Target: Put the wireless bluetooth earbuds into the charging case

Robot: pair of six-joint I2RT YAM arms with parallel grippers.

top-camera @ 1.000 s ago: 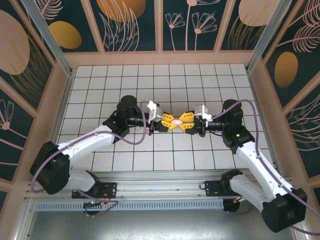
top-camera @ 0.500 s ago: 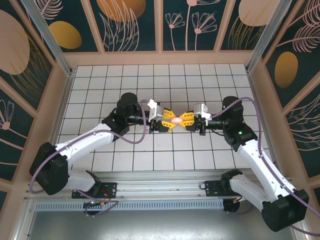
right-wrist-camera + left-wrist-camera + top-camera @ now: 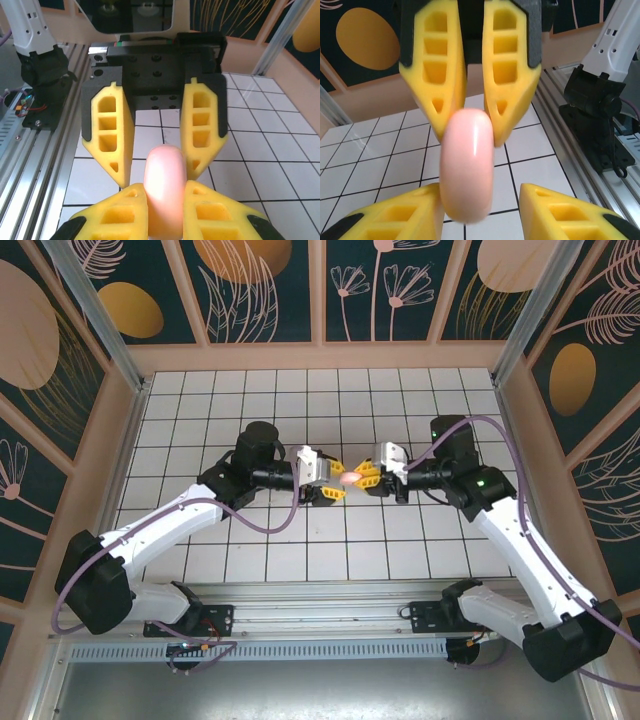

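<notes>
My left gripper closes on the charging case next, since both yellow fingers reach past its rounded near end [image 3: 345,479] [image 3: 468,207] on either side.
The charging case [image 3: 350,477], a smooth salmon-pink pebble, hangs above the white grid table [image 3: 320,400] between the two grippers. My right gripper [image 3: 364,476] is shut on it; in the right wrist view its yellow fingers [image 3: 120,215] press both sides of the case [image 3: 164,180]. My left gripper [image 3: 334,484] faces it from the other side and is open. In the left wrist view one of its fingers [image 3: 405,220] rests against the case [image 3: 467,165] and the other [image 3: 560,210] stands well apart. The earbuds are out of view.
Wooden walls with dark floral panels [image 3: 320,290] enclose the table. The right arm's black base [image 3: 595,110] and the metal rail [image 3: 620,200] lie along the near edge, as does the left arm's base [image 3: 45,75].
Both grippers have rolled about their wrists and closed in on each other, the right one shifting left. The case has stayed between them, drifting slightly away from the near edge.
</notes>
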